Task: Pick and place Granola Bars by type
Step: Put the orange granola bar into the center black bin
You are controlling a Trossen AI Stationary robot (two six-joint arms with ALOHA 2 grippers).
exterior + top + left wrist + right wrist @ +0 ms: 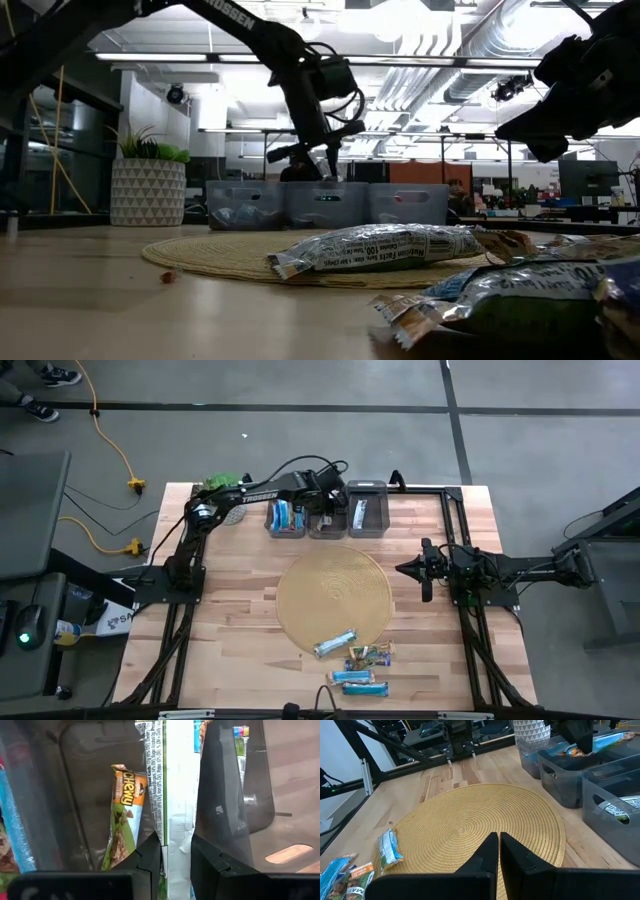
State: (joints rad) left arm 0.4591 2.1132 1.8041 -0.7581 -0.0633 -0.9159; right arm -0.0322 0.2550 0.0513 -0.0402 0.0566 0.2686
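Observation:
I should open my left gripper now, because the white-backed bar hangs inside the sides of the middle bin and would lie there.
My left gripper is over the middle grey bin at the table's far edge, shut on a granola bar whose white printed wrapper back shows. A green-and-orange bar lies inside that bin. Blue bars fill the left bin, and a pale bar lies in the right bin. Several more bars lie near the table's near edge: a blue-and-white one on the mat's rim, others on the wood. My right gripper is shut, hovering by the mat's right side. My left gripper pinches the bar between its two fingers, on the wrapper's part nearest the wrist. The fingers come from above, pointing down into the middle bin, and the bar lies across them. It is held roughly level between them, clear of the bin floor.
A round woven mat covers the table's middle. Three grey bins stand side by side along the far edge, with a potted plant to their left. Black frame rails run along the table's sides.

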